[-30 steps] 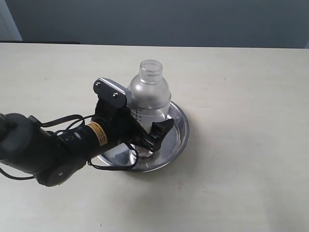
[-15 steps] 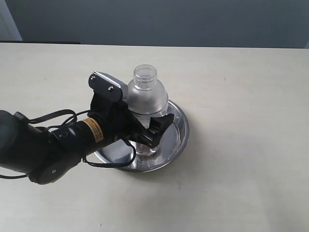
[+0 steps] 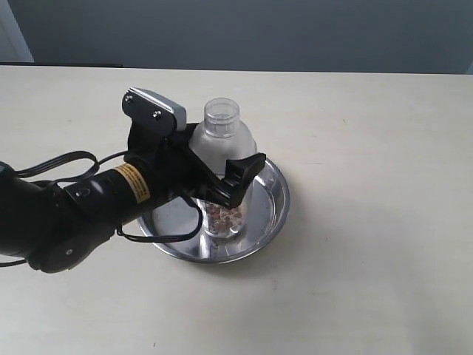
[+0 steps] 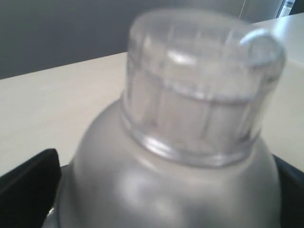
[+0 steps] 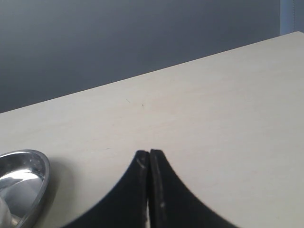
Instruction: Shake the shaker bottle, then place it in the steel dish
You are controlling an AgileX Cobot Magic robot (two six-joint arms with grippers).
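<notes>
I will move my left gripper up and away from the shaker bottle (image 3: 222, 148) (image 4: 168, 190) next, because the bottle already stands in the steel dish.
The shaker bottle (image 3: 222, 144) stands upright in the steel dish (image 3: 275, 198), with brown and white granules at its base. My left gripper (image 3: 228, 177) is open around the bottle's upper body, one black finger (image 3: 245, 171) in front of it. In the left wrist view the bottle's cap and shoulder (image 4: 190, 118) fill the picture, with the gripper (image 4: 161, 192) straddling it and a finger (image 4: 28, 190) at each edge. The right gripper (image 5: 149, 154) is shut on nothing, over bare table, with the dish's rim (image 5: 28, 178) to one side.
The pale table (image 3: 369, 148) surrounds the dish on all sides. A dark wall runs along its far edge. My left arm's black body and cables (image 3: 66, 214) lie left of the dish. The right arm is out of the exterior view.
The bottle was already in the dish and now stays put. My left gripper has slid up along it and back to the left, baring the granules at its base.
</notes>
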